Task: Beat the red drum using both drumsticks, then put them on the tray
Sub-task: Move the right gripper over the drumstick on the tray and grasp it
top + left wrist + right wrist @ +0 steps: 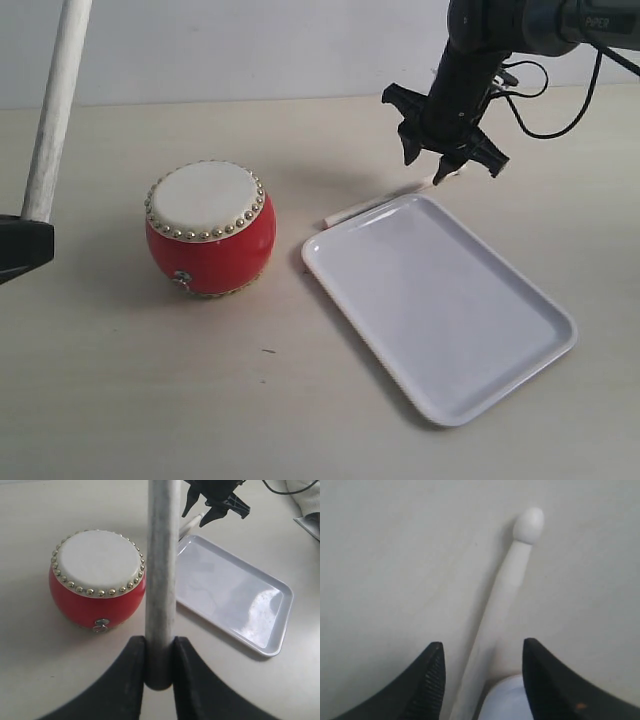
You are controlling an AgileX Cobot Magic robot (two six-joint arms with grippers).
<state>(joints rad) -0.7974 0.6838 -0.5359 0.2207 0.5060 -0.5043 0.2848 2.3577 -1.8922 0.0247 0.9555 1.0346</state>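
Observation:
My right gripper picks up the second drumstick by its shaft (468,700) next, leaving the drumstick's rounded tip free to beat the red drum.
The red drum (210,230) stands upright on the table, cream head up, left of the white tray (440,300). My left gripper (160,652) is shut on one drumstick (161,570), which rises steeply at the far left of the exterior view as a pale drumstick (55,110). The second drumstick (375,206) lies on the table along the tray's far edge. My right gripper (428,160) hovers open just above its tip end. In the right wrist view that drumstick (505,590) runs between the fingers to its rounded tip.
A corner of the tray (507,700) shows between the right fingers. A black cable (545,110) loops behind the right arm. Pale wall stands behind the table. The drum (97,582) and tray (235,592) also appear in the left wrist view.

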